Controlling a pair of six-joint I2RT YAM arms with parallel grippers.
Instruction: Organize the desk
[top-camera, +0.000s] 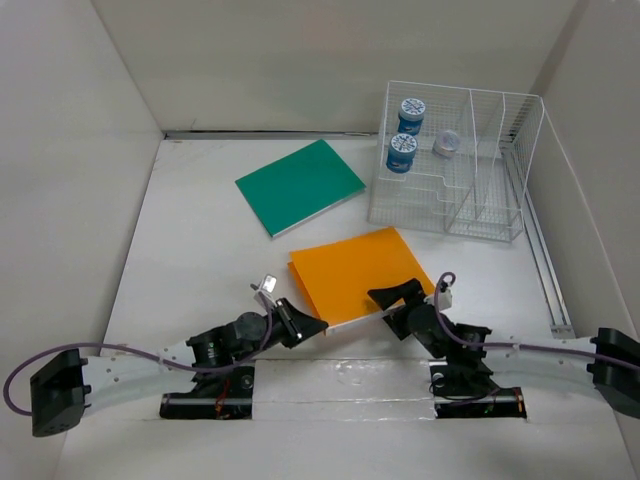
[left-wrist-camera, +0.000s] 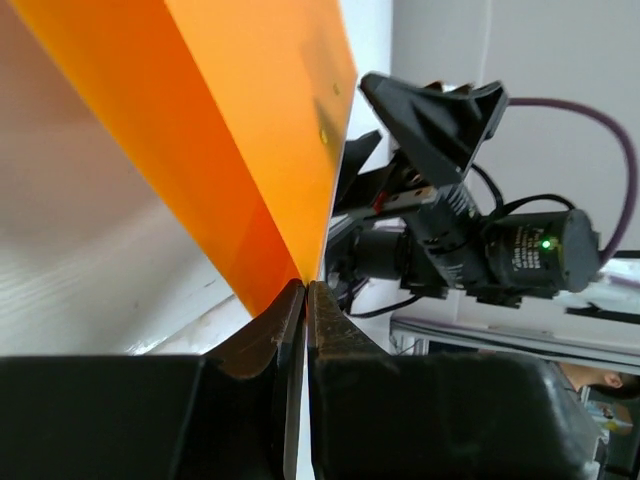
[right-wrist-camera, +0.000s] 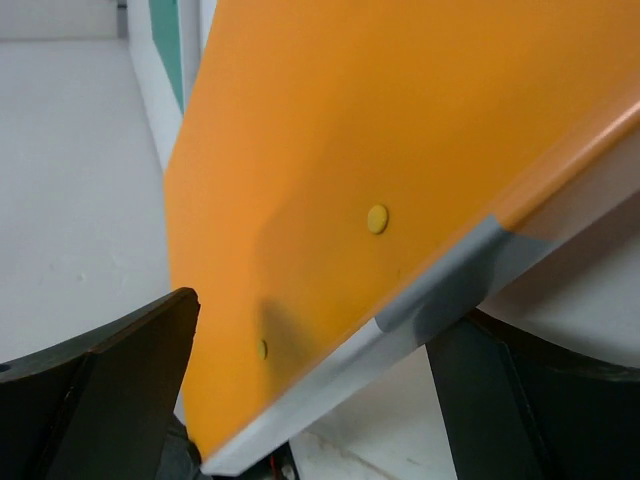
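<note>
My right gripper is to grab the orange folder next by the pale part of its spine (top-camera: 354, 323) (right-wrist-camera: 355, 350), so the folder's far end stays free to go into the rack.
An orange folder (top-camera: 355, 272) lies near the middle front of the white desk (top-camera: 200, 240). My left gripper (top-camera: 305, 325) is shut on its near left corner; in the left wrist view the jaws (left-wrist-camera: 305, 285) pinch the tip of the orange folder (left-wrist-camera: 230, 120), which is tilted up. My right gripper (top-camera: 405, 295) is open at the folder's near right edge. In the right wrist view the fingers (right-wrist-camera: 150, 350) stand wide apart around the raised orange folder (right-wrist-camera: 380, 130), with no visible contact.
A green folder (top-camera: 300, 185) lies flat behind the orange one. A white wire rack (top-camera: 455, 160) at the back right holds two blue-lidded jars (top-camera: 411, 115) (top-camera: 401, 152) and a small pale jar (top-camera: 447, 142). Upright panels wall in the desk.
</note>
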